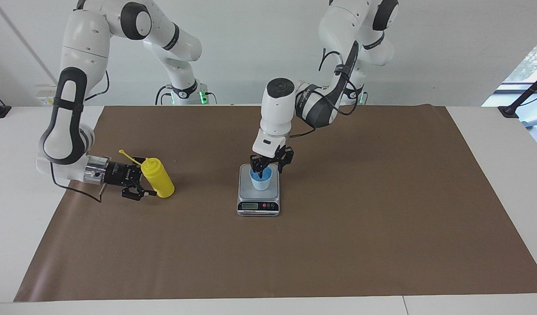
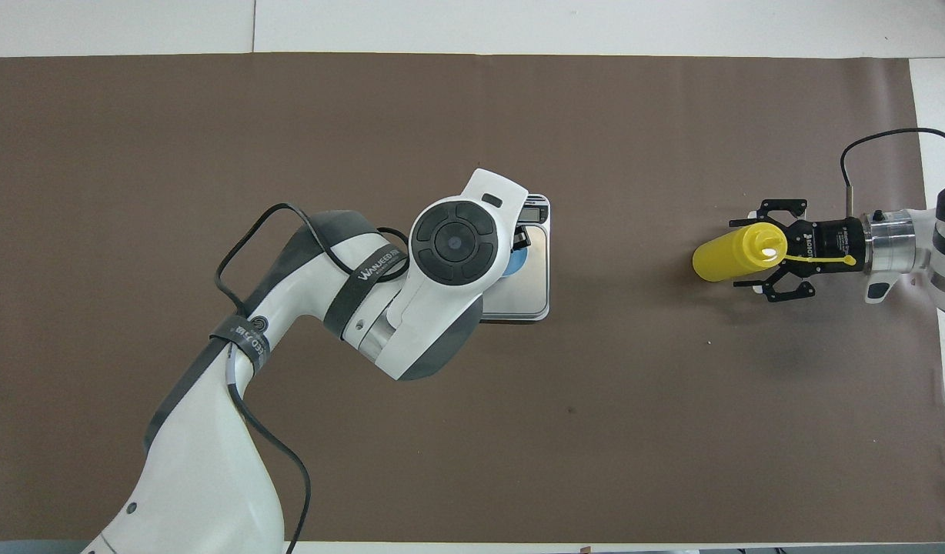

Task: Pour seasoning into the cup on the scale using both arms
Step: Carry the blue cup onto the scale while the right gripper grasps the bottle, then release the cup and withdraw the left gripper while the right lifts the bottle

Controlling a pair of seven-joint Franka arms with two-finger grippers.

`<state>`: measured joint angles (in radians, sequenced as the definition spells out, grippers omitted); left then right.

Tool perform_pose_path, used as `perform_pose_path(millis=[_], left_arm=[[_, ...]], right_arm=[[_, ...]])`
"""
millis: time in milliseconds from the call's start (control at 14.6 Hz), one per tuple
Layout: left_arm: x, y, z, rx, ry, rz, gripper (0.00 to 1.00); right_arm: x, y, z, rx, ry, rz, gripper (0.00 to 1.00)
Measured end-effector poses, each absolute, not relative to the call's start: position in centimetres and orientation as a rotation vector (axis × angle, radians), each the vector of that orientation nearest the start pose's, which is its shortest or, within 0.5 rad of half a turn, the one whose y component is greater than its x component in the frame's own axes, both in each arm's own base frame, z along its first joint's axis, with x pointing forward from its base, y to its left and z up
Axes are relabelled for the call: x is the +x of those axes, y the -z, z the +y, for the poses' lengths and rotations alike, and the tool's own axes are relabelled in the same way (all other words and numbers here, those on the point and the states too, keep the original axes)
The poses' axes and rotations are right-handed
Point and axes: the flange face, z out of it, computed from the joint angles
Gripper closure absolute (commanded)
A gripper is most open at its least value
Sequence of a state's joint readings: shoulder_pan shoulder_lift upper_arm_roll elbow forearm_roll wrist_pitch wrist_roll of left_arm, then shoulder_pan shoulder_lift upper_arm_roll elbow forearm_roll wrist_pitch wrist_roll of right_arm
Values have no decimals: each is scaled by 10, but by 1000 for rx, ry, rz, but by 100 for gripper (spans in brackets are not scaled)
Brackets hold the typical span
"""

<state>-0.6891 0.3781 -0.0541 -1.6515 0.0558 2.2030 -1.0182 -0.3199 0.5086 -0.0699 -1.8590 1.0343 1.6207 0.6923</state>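
Note:
My right gripper's fingers are beside the yellow bottle's upper part (image 2: pixel 761 246) and closing now would catch it, so it is time to close on the yellow seasoning bottle.
The light-blue cup (image 1: pixel 260 180) stands upright on the silver platform of the scale (image 1: pixel 245 176) at the middle of the mat. My left gripper (image 1: pixel 268 168) hangs just over the cup's rim, open and no longer gripping it. In the overhead view the left wrist hides most of the cup (image 2: pixel 517 261) and part of the scale (image 2: pixel 532 286). The yellow seasoning bottle (image 1: pixel 159 179) stands at the right arm's end of the mat, its cap strap (image 1: pixel 129 156) sticking out. My right gripper (image 1: pixel 147 177) lies level and open, its fingers on either side of the bottle's (image 2: pixel 728 256) upper part.
A brown mat (image 1: pixel 338 245) covers most of the white table. The left arm's elbow and cable (image 2: pixel 288 254) hang over the mat beside the scale, toward the left arm's end.

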Motion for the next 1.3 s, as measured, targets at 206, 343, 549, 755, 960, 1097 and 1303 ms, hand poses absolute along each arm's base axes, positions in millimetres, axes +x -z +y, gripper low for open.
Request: perform_pose_path(millis=[206, 343, 549, 755, 960, 1097, 1303], left_arm=[[495, -455, -430, -3205, 218, -435, 0], [496, -465, -402, -3182, 204, -429, 0], [515, -451, -353, -3157, 171, -304, 0], [541, -444, -291, -3138, 148, -210, 0], [562, -453, -219, -3131, 159, -147, 0], [571, -463, -175, -3137, 172, -108, 0], [575, -483, -116, -3167, 170, -26, 0]], right_arm=[[569, -242, -138, -1523, -939, 1521, 27], [565, -237, -138, -1527, -927, 1520, 91], [565, -238, -138, -1525, -923, 1523, 100], [574, -248, -125, -1513, -938, 1574, 100], [595, -283, -103, -1479, -894, 1705, 100], [605, -316, -81, -1483, -853, 1751, 100], [616, -355, -31, -1565, -754, 1836, 100]])
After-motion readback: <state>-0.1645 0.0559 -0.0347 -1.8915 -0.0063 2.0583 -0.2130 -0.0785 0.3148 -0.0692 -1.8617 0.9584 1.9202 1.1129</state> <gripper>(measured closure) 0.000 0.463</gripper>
